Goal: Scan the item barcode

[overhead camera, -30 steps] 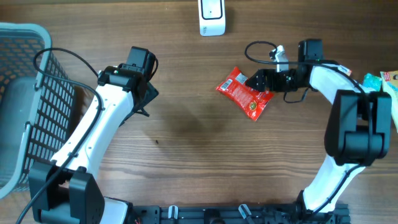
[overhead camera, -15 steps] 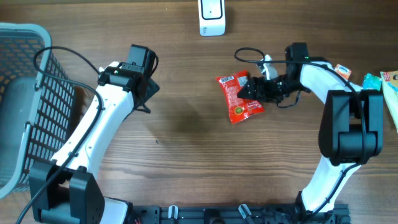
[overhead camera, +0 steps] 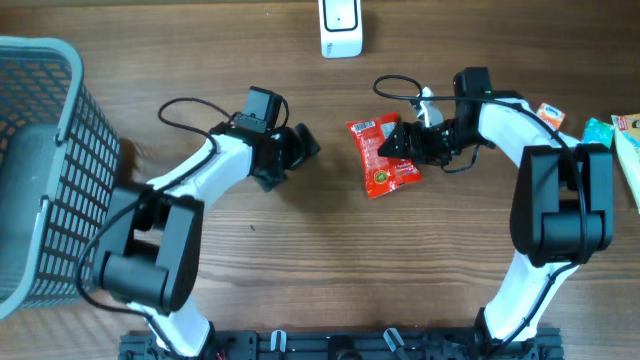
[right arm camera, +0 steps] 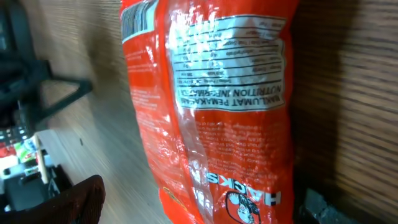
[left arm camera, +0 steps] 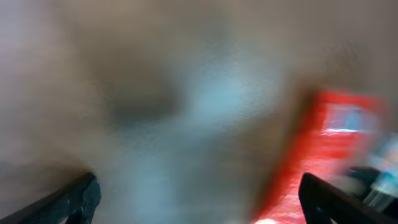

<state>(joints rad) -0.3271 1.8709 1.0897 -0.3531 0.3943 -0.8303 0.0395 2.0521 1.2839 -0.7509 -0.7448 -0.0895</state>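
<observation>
The right gripper grabs the red snack packet (overhead camera: pixel 381 160) across the packet's edge away from the barcode next, leaving the barcode uncovered to scan.
The item is a red snack packet (overhead camera: pixel 381 160) lying flat on the wooden table at centre right. In the right wrist view the packet (right arm camera: pixel 217 106) shows its printed back, with a barcode (right arm camera: pixel 137 22) at its top left corner. My right gripper (overhead camera: pixel 402 140) is at the packet's right edge. Its fingers straddle the packet, and the right gripper (right arm camera: pixel 199 208) stands open with a gap on one side. My left gripper (overhead camera: pixel 306 144) is open, just left of the packet. The left wrist view is blurred, with the packet (left arm camera: pixel 323 155) by the right finger.
A white scanner (overhead camera: pixel 340 28) stands at the table's far edge, above the packet. A grey wire basket (overhead camera: pixel 40 150) fills the left side. Several small packaged items (overhead camera: pixel 612 130) lie at the right edge, and a small orange one (overhead camera: pixel 549 113) sits beside the right arm.
My left arm has swung right, bringing its gripper close to the packet. The right gripper first turned and shifted the packet leftward, then stayed nearly still.
</observation>
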